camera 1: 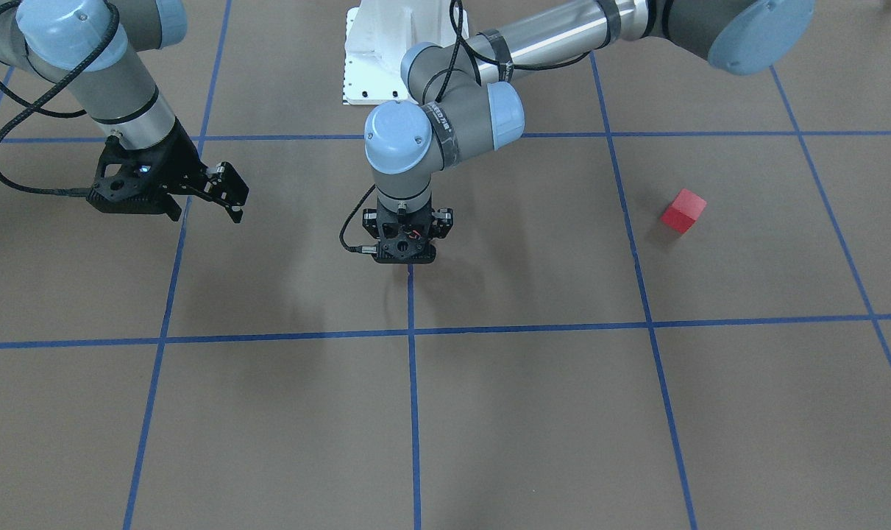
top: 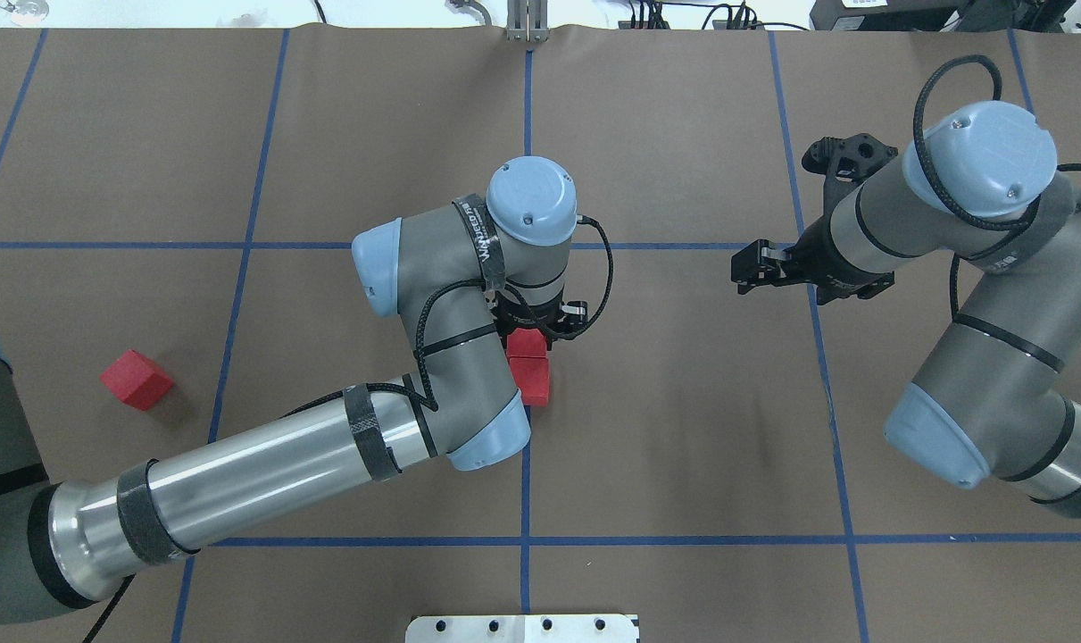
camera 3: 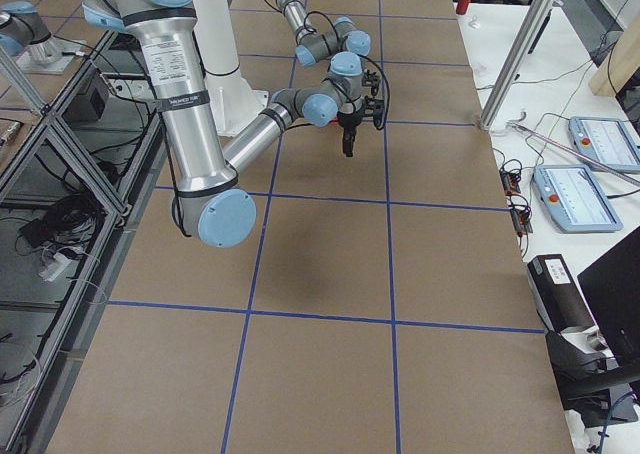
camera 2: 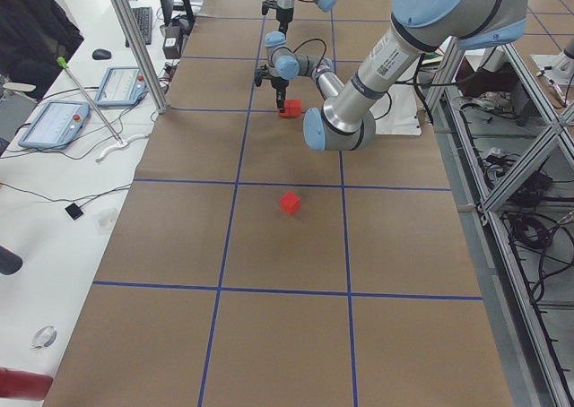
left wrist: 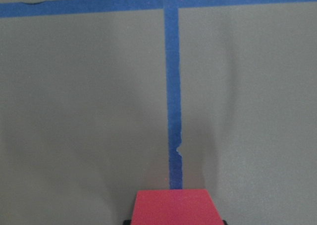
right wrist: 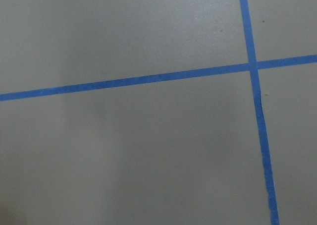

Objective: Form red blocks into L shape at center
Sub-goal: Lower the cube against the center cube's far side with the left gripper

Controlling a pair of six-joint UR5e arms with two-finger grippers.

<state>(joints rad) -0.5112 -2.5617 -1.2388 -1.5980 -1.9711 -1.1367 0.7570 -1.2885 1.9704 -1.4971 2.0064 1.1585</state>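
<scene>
The red block's lower edge meets the blue tape line, so it is time to open my left gripper now, and the block would rest there.
My left gripper points straight down at the table's centre and is shut on a red block, which fills the bottom of the left wrist view. From overhead this block touches a second red block lying just nearer the robot on the centre tape line. In the front-facing view the left gripper hides both. The third red block lies alone far to the robot's left and also shows in the front-facing view. My right gripper is open, empty and tilted, above the table well to the right.
Brown paper with a blue tape grid covers the table. The white robot base plate sits at the near edge behind the centre. The left forearm stretches over the near-left squares.
</scene>
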